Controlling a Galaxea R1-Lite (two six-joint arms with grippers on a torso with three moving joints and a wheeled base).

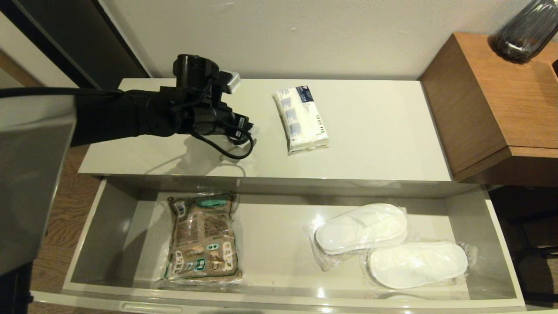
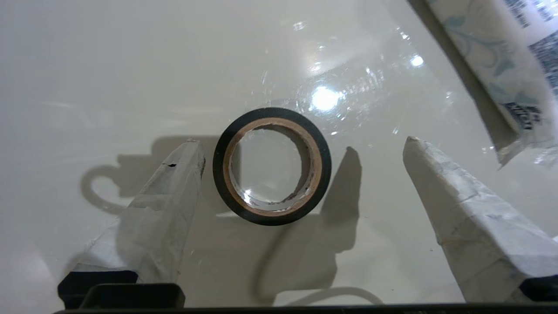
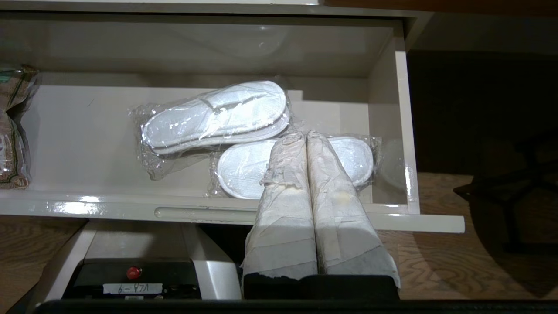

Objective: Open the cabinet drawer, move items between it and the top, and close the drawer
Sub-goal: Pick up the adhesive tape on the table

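Observation:
I should lower my left gripper before I close it on the black tape roll, because its fingers are still hovering above it, over their shadow.
The black tape roll point(image 2: 218, 168) lies flat on the glossy off-white top point(image 1: 375, 131). My left gripper point(image 2: 301, 140) hangs over it, open, with the roll between the two fingers and close to one of them; neither finger touches it. In the head view the left arm point(image 1: 196, 113) hides the roll. The white tissue pack point(image 1: 301, 120) lies on the top just beside it. The cabinet drawer point(image 1: 111, 226) stands pulled out, holding two wrapped white slippers point(image 1: 362, 226). My right gripper point(image 3: 305, 135) is shut and empty, high above the drawer's right front.
A brown patterned pouch point(image 1: 202, 237) lies in the drawer's left half. The brown wooden side table point(image 1: 501, 100) stands against the cabinet's right end with a dark glass vessel point(image 1: 525, 30) on it. The wall runs directly behind the top.

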